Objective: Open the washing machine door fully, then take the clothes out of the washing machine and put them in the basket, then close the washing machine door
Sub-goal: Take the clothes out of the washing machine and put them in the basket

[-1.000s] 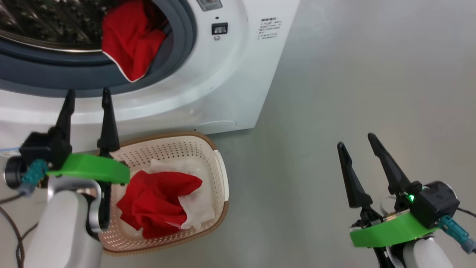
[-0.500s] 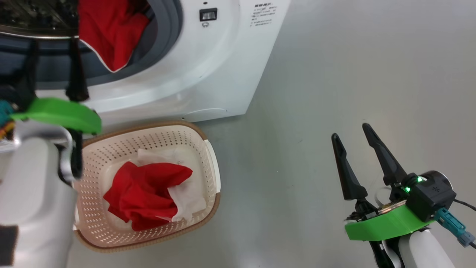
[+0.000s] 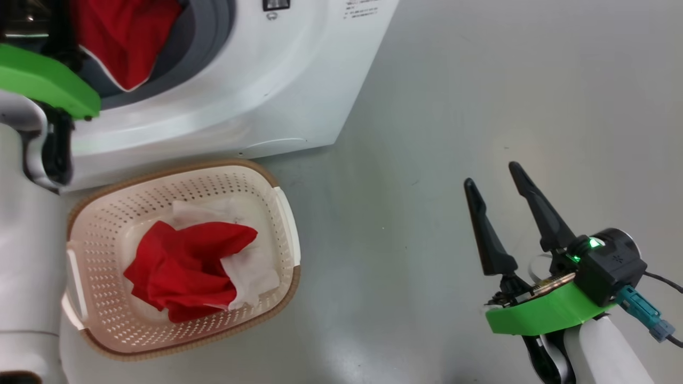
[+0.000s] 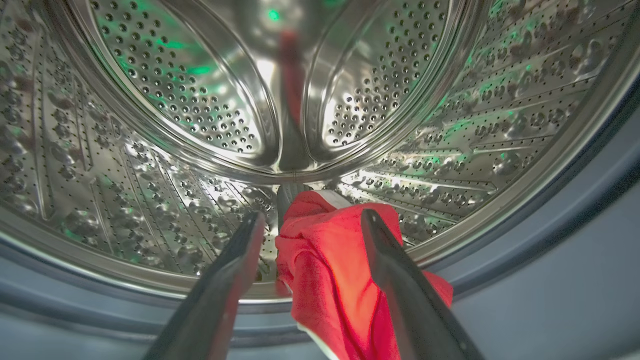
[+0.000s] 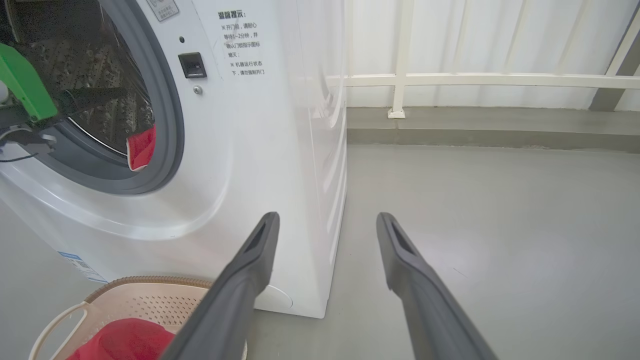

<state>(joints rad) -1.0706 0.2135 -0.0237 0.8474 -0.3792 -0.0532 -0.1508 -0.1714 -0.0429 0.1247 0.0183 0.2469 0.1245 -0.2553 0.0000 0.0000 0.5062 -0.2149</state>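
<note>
I should next pick up the red garment with my left gripper by its bunched middle fold (image 4: 327, 243), which stands up while its lower end hangs slack over the grey seal.
The white washing machine (image 3: 267, 80) stands open; its door is out of view. A red garment (image 3: 120, 37) hangs from the steel drum (image 4: 175, 100) over the grey seal (image 4: 550, 250). My left gripper (image 4: 312, 215) reaches into the opening, open, its fingers above and to the left of that red garment (image 4: 330, 280) without closing on it. The basket (image 3: 283, 213) sits on the floor before the machine and holds red cloth (image 3: 181, 272) and white cloth (image 3: 251, 272). My right gripper (image 3: 492, 173) hangs open and empty over bare floor, far right of the basket.
In the right wrist view, the machine's side (image 5: 320, 150) stands just left of my right gripper (image 5: 326, 215). A white railing (image 5: 450, 80) and a low kerb run along the back. Grey floor spreads to the right.
My left gripper has gone forward into the drum opening, above the red garment. The head camera has shifted. The right arm has held still.
</note>
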